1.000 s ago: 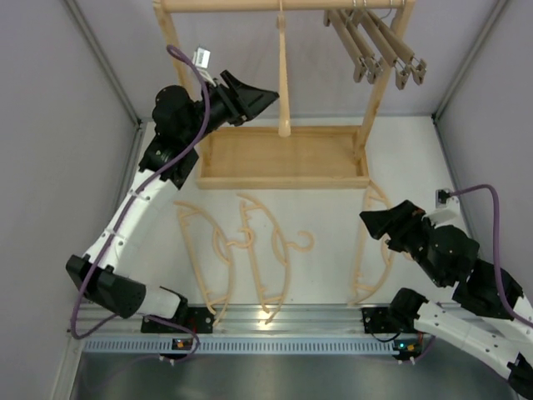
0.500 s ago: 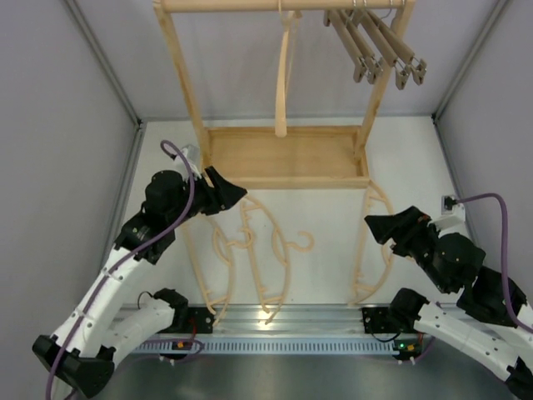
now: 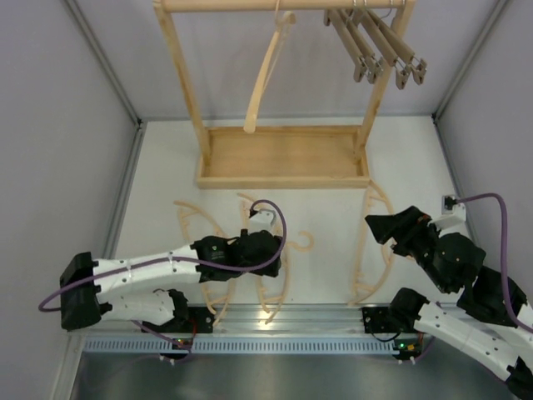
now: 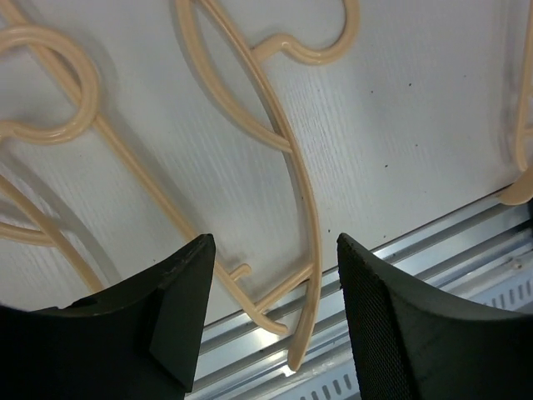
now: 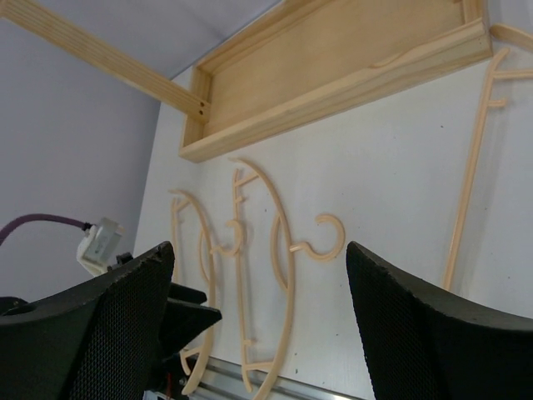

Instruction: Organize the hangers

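Observation:
My left gripper grabs the middle hanger by the near end of its curved arm (image 4: 309, 312) next, so its hook stays free to hang on the rack's bar.
One pale curved hanger (image 3: 261, 79) hangs tilted from the rack's top rail, beside several brown clamp-bar hangers (image 3: 376, 46) at the rail's right end. Three pale hangers lie flat on the table: left (image 3: 190, 218), middle (image 3: 308, 244), right (image 3: 366, 271). My left gripper (image 3: 265, 254) is low over the middle hanger (image 4: 287, 137), open, with that hanger's lower end between the jaws (image 4: 275, 250) and nothing gripped. My right gripper (image 3: 375, 223) hovers open above the right hanger (image 5: 470, 167); its jaws (image 5: 260, 250) are empty.
The pale wooden rack stands at the back, with its tray base (image 3: 283, 181) on the table. An aluminium rail (image 3: 283, 317) runs along the near edge, under the hangers' lower ends. Grey walls close in both sides. The left arm's purple cable (image 3: 279, 225) loops above the middle hanger.
My left arm has swung from the rack down to the table, over the middle hanger. The hanger on the rail now swings to the left. The right arm has barely moved.

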`<state>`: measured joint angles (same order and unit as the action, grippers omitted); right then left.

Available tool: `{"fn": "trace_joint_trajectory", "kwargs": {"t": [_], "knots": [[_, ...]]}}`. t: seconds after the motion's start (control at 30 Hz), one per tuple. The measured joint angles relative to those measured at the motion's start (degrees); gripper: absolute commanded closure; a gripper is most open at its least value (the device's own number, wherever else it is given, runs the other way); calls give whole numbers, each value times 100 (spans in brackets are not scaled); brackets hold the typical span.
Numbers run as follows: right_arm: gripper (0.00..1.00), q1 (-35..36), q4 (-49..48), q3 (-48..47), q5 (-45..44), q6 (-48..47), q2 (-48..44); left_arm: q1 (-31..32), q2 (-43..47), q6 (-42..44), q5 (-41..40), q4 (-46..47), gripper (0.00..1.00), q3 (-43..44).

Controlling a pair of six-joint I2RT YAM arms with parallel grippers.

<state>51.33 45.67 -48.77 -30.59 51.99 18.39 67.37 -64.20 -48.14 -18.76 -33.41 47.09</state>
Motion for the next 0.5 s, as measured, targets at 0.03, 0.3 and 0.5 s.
{"fn": "trace_joint_trajectory", "kwargs": {"t": [0.03,0.3,0.5], "knots": [[19,0,0,0,0,-2,2,173,-151,-31,-155,-39,35,22],[19,0,13,116,0,11,2,1038,-1971,-81,-656,-170,36,918],[19,0,92,149,2,13,2,1128,-2730,-133,-636,-256,39,1078]]}}
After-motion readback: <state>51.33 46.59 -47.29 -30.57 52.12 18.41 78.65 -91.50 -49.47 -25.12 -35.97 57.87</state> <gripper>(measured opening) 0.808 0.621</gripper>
